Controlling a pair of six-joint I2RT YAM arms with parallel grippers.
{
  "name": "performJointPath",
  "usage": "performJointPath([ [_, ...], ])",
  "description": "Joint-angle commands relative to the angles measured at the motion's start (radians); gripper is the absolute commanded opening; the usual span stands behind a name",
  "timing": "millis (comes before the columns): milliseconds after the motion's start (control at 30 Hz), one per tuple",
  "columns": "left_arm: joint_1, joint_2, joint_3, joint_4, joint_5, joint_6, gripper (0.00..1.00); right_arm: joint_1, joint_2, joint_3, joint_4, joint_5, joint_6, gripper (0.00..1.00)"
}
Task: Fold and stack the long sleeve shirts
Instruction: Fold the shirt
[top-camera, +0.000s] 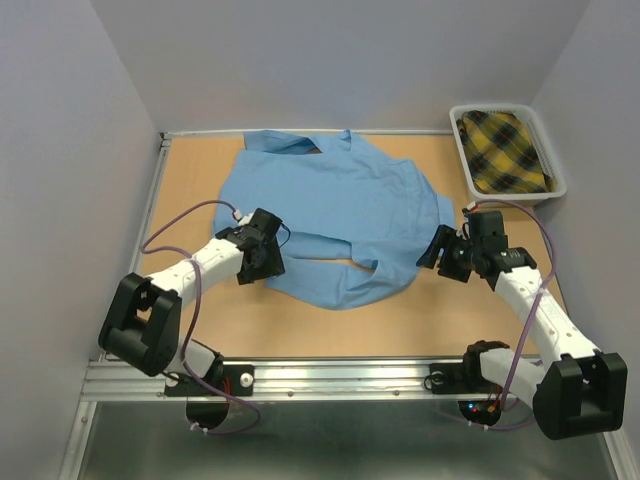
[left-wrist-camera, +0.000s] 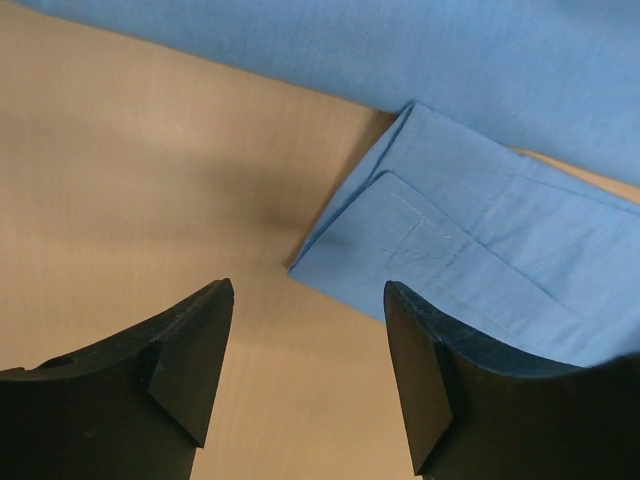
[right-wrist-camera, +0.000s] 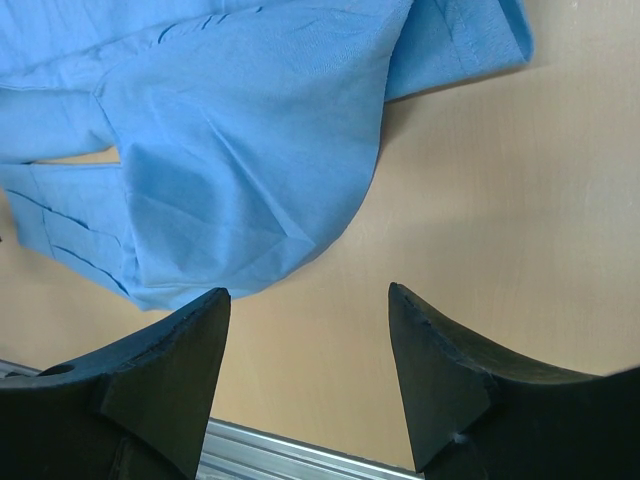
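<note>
My left gripper grabs the near corner of the sleeve cuff on the long sleeve shirt next, to fold the sleeve inward.
A light blue long sleeve shirt (top-camera: 335, 205) lies spread on the wooden table, collar toward the right edge. My left gripper (top-camera: 264, 264) hovers at its near left edge, open and empty. In the left wrist view the shirt's sleeve cuff (left-wrist-camera: 430, 240) lies flat on the table just beyond the left gripper (left-wrist-camera: 305, 330) and its right finger. My right gripper (top-camera: 434, 252) stands open at the shirt's near right edge. In the right wrist view a rounded fold of the shirt (right-wrist-camera: 230, 160) lies ahead and to the left of the right gripper (right-wrist-camera: 305, 330), with only bare table between the fingers.
A white basket (top-camera: 466, 166) at the back right corner holds a yellow plaid cloth (top-camera: 505, 150). A metal rail (right-wrist-camera: 300, 455) runs along the table's near edge. Grey walls close in the left, right and far sides.
</note>
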Motion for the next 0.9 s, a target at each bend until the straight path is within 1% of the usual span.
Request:
performJointPath([
  [0,-0.014,0.07,0.014,-0.004,0.01,0.056,0.71,-0.005,-0.021,-0.015,0.021,-0.012,-0.016,0.7],
  [200,-0.042,0.149,0.042,-0.006,0.013,0.082,0.69,-0.005,-0.024,-0.015,0.021,-0.008,-0.016,0.7],
  [400,-0.054,0.186,0.002,0.02,0.023,0.079,0.63,-0.003,-0.024,-0.018,0.021,-0.007,-0.016,0.7],
  [467,-0.054,0.195,-0.027,0.043,0.03,0.07,0.56,-0.005,-0.025,-0.018,0.02,-0.005,-0.016,0.7],
  [500,-0.054,0.2,-0.035,0.05,0.033,0.068,0.48,-0.003,-0.027,-0.018,0.02,-0.007,-0.016,0.7],
  [633,-0.055,0.216,-0.061,0.071,0.041,0.059,0.31,-0.003,-0.027,-0.018,0.02,-0.005,-0.016,0.7],
  [733,-0.055,0.223,-0.069,0.08,0.041,0.057,0.21,-0.003,-0.027,-0.02,0.018,-0.005,-0.016,0.7],
  [800,-0.058,0.217,-0.063,0.076,0.046,0.06,0.17,-0.003,-0.027,-0.02,0.02,-0.004,-0.017,0.7],
  [833,-0.06,0.2,-0.056,0.062,0.046,0.06,0.1,-0.003,-0.028,-0.02,0.018,0.001,-0.016,0.7],
  [867,-0.061,0.186,-0.047,0.05,0.044,0.059,0.06,-0.003,-0.028,-0.02,0.018,0.002,-0.017,0.7],
])
